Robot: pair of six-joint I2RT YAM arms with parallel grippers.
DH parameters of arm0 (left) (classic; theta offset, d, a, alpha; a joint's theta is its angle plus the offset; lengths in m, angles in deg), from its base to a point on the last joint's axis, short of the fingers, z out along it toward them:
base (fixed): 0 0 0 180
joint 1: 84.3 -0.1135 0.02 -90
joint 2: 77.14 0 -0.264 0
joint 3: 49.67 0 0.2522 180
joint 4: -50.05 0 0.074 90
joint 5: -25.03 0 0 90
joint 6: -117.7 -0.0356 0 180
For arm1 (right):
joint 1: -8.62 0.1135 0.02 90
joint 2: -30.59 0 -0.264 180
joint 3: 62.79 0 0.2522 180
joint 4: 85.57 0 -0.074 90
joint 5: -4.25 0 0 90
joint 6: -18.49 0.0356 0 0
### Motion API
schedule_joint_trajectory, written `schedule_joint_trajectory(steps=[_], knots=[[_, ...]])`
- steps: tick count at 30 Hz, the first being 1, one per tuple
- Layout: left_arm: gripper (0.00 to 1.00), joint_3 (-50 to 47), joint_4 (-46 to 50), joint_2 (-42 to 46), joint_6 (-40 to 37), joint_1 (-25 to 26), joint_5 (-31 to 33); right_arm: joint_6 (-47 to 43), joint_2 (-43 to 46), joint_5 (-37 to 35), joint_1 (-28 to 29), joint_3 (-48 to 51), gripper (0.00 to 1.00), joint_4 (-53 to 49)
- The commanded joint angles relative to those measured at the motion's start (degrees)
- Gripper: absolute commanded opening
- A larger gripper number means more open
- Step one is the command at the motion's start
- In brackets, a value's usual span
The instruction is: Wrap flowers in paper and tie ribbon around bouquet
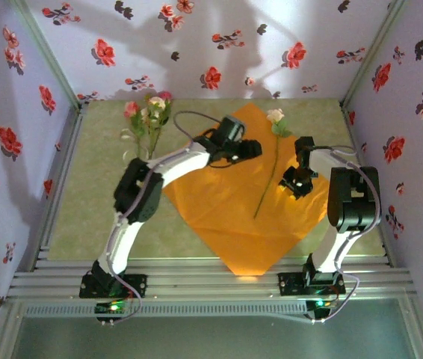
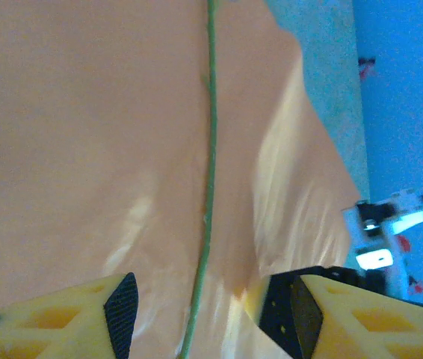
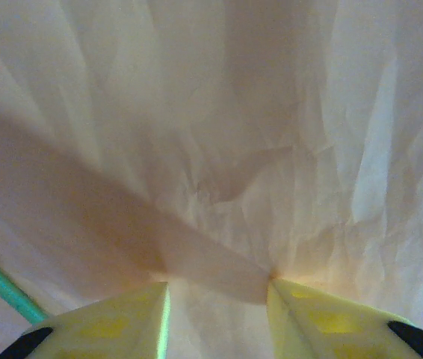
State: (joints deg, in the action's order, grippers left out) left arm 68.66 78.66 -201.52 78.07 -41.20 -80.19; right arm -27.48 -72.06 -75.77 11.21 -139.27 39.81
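Note:
My left gripper grabs the cream flower among the pink ones by its stem below the bloom next, to lay it lengthwise on paper for wrapping.
The orange paper lies spread as a diamond on the table. One cream flower rests on it, its green stem running toward the near side. More pink and cream flowers lie on the table at the back left, off the paper. My left gripper hangs open over the paper, with the stem lying below, clear of its fingers. My right gripper points down, open, fingertips against the paper, to the right of the stem. The ribbon is out of view.
Flower-print walls close in the table on the left, back and right. The green table mat shows bare left of the paper. A metal rail carrying both arm bases runs along the near edge.

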Motion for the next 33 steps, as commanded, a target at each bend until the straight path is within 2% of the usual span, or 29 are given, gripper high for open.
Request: schedule_joint_trajectory(steps=[1, 3, 6, 11, 14, 18, 21, 27, 33], knots=[[0.51, -0.51, 11.67, 11.85, -5.07, -9.93, 5.25, -0.23, 0.52, -1.35, -0.33, 0.94, 0.35, -1.33], [0.40, -2.36, 15.65, 14.61, -9.30, -16.21, 5.29, -0.69, 0.56, -1.79, -0.30, 0.95, 0.32, -1.64], [0.27, -2.77, 22.50, 14.28, -14.70, -24.69, 7.46, -1.29, 0.83, -2.24, -0.26, 0.71, 0.31, -1.84], [0.28, -0.31, 27.01, 9.27, -21.72, -32.67, 13.91, -1.76, 0.25, -2.33, -0.22, 0.22, 0.31, -2.28], [0.31, 2.62, 26.12, 4.97, -25.92, -33.64, 16.83, -1.93, 0.08, -2.66, -0.22, -0.20, 0.31, -2.66], [0.41, 6.08, 22.16, -0.77, -30.16, -33.60, 18.03, -2.41, -0.29, -3.37, -0.22, -1.12, 0.32, -3.81], [0.44, 9.14, 20.06, -5.06, -31.68, -33.65, 18.30, -2.65, -0.71, -3.95, -0.22, -1.95, 0.32, -4.66], [0.43, 17.02, 21.82, -13.49, -33.31, -33.77, 19.84, -2.59, -1.12, -4.53, -0.21, -2.84, 0.32, -5.68], [0.41, 18.89, 21.10, -17.47, -32.54, -34.17, 19.61, -2.22, -1.10, -4.62, -0.22, -2.97, 0.33, -6.16]])
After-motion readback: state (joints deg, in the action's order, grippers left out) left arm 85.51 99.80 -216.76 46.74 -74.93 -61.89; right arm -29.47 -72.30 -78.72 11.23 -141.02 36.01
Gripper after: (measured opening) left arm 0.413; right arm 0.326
